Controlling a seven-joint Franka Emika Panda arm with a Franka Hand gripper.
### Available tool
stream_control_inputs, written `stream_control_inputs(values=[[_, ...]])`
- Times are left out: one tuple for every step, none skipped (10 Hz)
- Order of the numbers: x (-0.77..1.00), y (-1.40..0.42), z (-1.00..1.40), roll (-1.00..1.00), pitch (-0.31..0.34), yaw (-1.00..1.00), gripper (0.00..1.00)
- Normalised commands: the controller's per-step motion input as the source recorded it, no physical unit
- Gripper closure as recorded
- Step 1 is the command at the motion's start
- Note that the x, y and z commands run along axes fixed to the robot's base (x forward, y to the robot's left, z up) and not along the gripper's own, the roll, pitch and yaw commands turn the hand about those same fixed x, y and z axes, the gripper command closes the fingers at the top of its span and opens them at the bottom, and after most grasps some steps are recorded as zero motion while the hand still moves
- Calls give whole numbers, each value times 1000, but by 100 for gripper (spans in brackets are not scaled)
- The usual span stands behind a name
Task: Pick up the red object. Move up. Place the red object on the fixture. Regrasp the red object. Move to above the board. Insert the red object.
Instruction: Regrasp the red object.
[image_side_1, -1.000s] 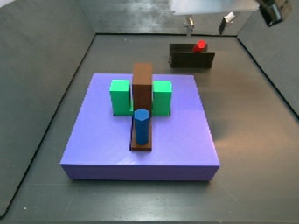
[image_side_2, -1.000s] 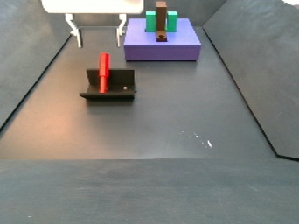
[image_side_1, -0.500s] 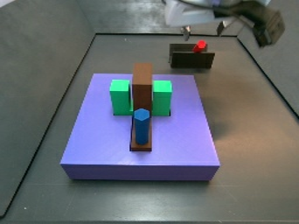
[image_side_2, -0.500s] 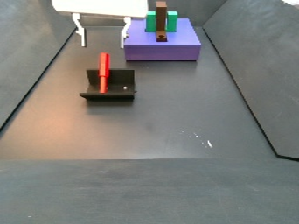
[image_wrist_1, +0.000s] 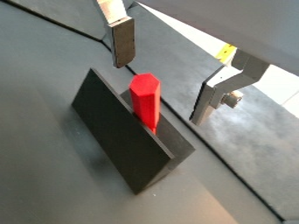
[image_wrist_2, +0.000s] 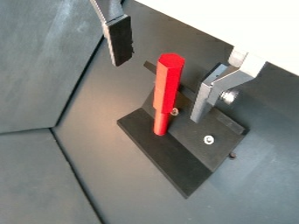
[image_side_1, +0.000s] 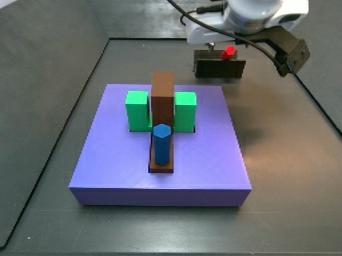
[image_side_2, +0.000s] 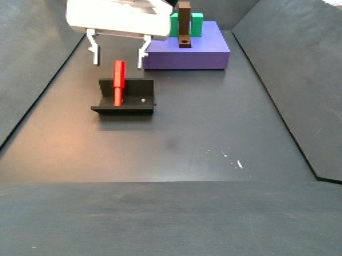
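The robot's gripper next needs to grab the peg by its exposed hexagonal top (image_side_1: 230, 51) (image_wrist_1: 145, 86), because the narrower lower end of the peg has to stay free to go into the board.
The red object (image_wrist_2: 166, 92) is a short red hexagonal peg leaning at a slant in the fixture (image_wrist_2: 187, 159), a dark bracket on the floor. Both side views show the red object (image_side_1: 230, 51) (image_side_2: 119, 82) in the fixture (image_side_1: 221, 69) (image_side_2: 128, 106). My gripper (image_wrist_2: 158, 89) (image_wrist_1: 162, 89) is open just above the red object (image_wrist_1: 145, 98). One finger is on each side of the peg's top, with a clear gap on both sides. Nothing is held. In the side views the gripper (image_side_2: 118, 58) (image_side_1: 231, 42) hangs over the fixture.
On the purple-blue board stand two green blocks (image_side_1: 138, 110), a tall brown bar (image_side_1: 163, 95) and a blue hexagonal peg (image_side_1: 160, 142). Dark walls enclose the floor, with one floor edge (image_wrist_1: 233, 188) close beside the fixture (image_wrist_1: 122, 144).
The gripper has come down from the top of the view and now brackets the peg's top, still open. The peg and fixture have not moved.
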Motion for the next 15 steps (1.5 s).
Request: stream_control_inputs(values=[[111,-74,-169,374,11,-3,0],[129,-131,-111,337,17,0,0],[91,-106,-97,246,11,0,0],[94,-54,-123,177,23,0,0],[6,-23,-183,303,0,0,0],[0,0,-194,266,0,0,0],[0,0,-189,191,0,0,0],[0,0,-137,114,0,0,0],[0,0,-51,26,0,0,0],[0,0,0,26,0,0,0],[0,0,0,0,0,0,0],[0,0,0,0,0,0,100],[0,0,0,0,0,0,100],[0,0,0,0,0,0,100],[0,0,0,0,0,0,100]])
